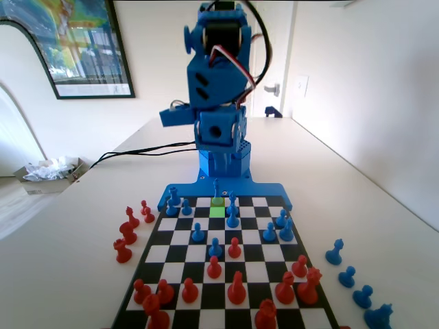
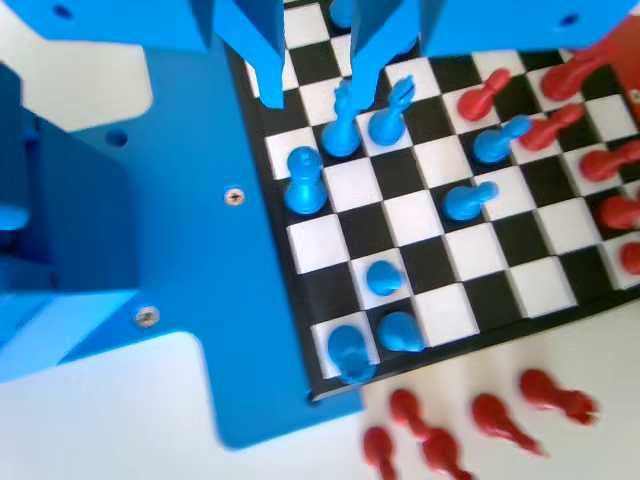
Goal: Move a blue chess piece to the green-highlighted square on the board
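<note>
I need to grab the slim blue chess piece behind the green-highlighted square (image 1: 217,211) with my gripper next, holding it by its head (image 1: 216,184), to fill that square.
In the fixed view the slim blue chess piece (image 1: 217,187) stands on the board's (image 1: 180,236) far row, directly behind the green-highlighted square (image 1: 217,211). That square has nothing on it. In the wrist view the same blue chess piece (image 2: 305,182) stands by the board's (image 2: 470,250) blue-edged end, a little below the left jaw's tip. My gripper (image 2: 316,98) hangs open over the board with only squares between its jaws. A taller pointed blue piece (image 2: 342,125) stands just under the right jaw's tip.
Other blue pieces (image 1: 233,219) crowd the far rows around the green square. Red pieces (image 1: 236,288) fill the near rows. Captured red pieces (image 1: 127,233) lie off the board at the left and blue ones (image 1: 348,276) at the right.
</note>
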{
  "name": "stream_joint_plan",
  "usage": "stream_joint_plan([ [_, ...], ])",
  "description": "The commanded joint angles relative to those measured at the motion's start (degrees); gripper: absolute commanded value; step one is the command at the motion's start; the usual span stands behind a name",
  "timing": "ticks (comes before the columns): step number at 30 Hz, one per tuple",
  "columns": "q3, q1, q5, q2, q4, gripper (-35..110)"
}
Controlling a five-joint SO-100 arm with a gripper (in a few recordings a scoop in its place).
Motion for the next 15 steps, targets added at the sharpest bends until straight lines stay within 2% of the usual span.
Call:
stream_joint_plan([
  [1,1.6,0.7,-3.5,0.8,-1.3,11],
  [15,6.9,2.5,-5.6,1.4,-6.9,11],
])
